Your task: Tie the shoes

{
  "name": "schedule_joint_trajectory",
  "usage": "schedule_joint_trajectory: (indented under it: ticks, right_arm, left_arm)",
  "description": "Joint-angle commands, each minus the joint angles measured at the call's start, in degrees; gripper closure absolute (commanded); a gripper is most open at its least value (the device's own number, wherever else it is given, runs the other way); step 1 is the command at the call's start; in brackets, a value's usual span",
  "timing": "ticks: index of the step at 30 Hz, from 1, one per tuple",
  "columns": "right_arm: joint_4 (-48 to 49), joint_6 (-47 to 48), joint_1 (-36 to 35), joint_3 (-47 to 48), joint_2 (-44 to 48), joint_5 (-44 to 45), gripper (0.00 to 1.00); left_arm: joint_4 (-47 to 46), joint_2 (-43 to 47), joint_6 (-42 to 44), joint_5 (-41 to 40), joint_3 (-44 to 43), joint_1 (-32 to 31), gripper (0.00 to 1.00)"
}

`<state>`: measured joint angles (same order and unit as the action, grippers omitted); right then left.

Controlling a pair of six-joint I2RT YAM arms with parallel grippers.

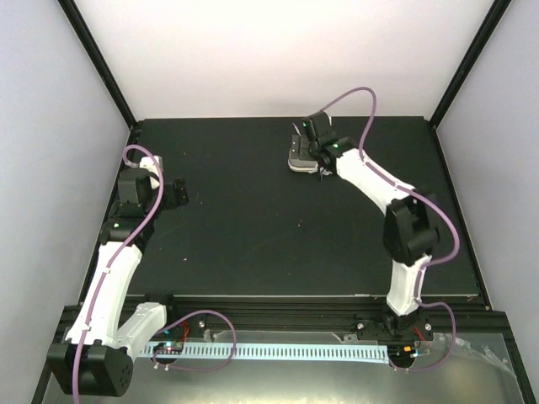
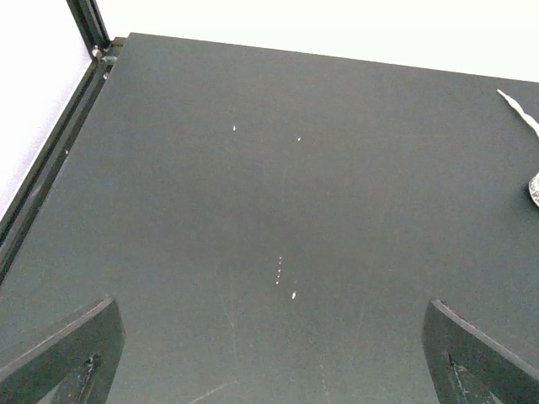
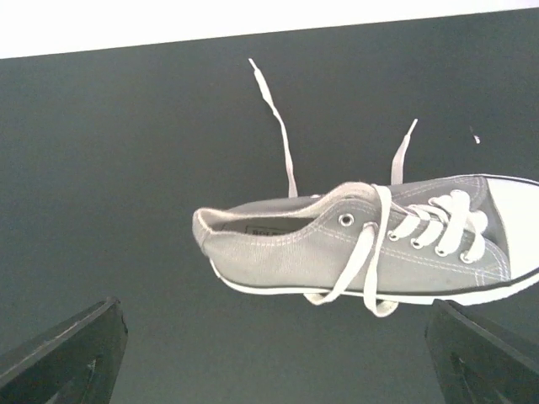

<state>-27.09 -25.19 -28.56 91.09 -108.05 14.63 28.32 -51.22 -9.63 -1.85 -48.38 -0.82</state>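
The grey sneaker needs to be in position for tying. My right gripper should grab it next by its heel rim, so the white laces stay free.
The grey canvas sneaker with white sole and toe cap lies on its sole on the black table, heel left and toe right in the right wrist view. Its white laces are untied: two ends trail away beyond it and loose loops hang over its near side. In the top view the shoe sits at the back middle, partly hidden under my right gripper. My right gripper is open and empty, hovering just short of the shoe. My left gripper is open and empty at the table's left, far from the shoe.
The left wrist view shows bare black table between the open left gripper, with one lace tip at the right edge. A black frame rail runs along the left edge. White walls enclose the table.
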Motion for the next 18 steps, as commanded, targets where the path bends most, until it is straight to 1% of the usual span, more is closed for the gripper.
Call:
schedule_joint_trajectory:
  ticks: [1,6,13,15,18]
  right_arm:
    - [-6.4,-1.5,-1.2,8.2,-7.0,6.5,0.0]
    - [-7.8,-1.7,-2.2,15.2,-15.3,6.9,0.0]
    - [-10.6,3.0,-4.2,28.2,-26.6,9.4,0.0]
    - [-13.0,3.2,-4.2,32.9,-29.9,9.2,0.03]
    - [-14.0,3.7,-4.2,36.6,-32.4,9.1,0.07]
  left_arm:
    - [0.9,-0.4,0.6,0.6,-1.1,0.3,0.01]
    - [1.0,-0.8,0.9,-0.1,-1.3,0.3,0.01]
    - [0.9,-1.2,0.9,0.6,-1.1,0.3,0.01]
    - [0.9,-1.5,0.9,0.7,-1.1,0.3,0.01]
    - [1.1,-1.8,0.9,0.9,-1.2,0.3,0.01]
